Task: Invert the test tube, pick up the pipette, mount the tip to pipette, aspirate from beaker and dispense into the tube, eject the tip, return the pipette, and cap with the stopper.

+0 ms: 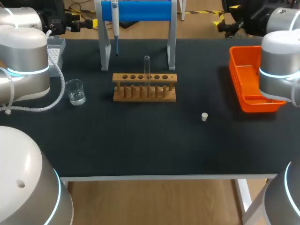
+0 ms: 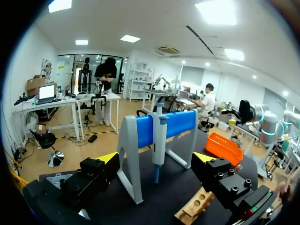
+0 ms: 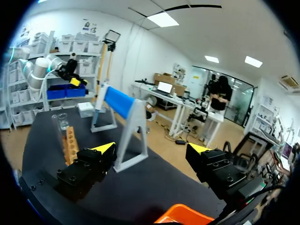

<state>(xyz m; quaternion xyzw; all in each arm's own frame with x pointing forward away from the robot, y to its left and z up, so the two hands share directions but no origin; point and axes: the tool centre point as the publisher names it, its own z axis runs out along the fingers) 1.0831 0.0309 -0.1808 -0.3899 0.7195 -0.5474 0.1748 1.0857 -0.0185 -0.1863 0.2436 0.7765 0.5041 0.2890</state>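
To invert the test tube, my right gripper next needs to grab the test tube's bare upper end above the rack's holes, since the rack closes around the test tube's lower half.
A clear test tube stands upright in the wooden rack at mid table. The pipette hangs on the blue-barred stand behind the rack. A glass beaker sits to the rack's left, and a small white stopper lies to its front right. My left gripper is open above the table, with the pipette straight ahead of it. My right gripper is open too, holding nothing, with the stand, rack and tube well ahead of it.
An orange bin stands at the right side of the table under my right arm. A tip box sits at the back left corner. Black mat covers the table; its front edge is close to the robot bases.
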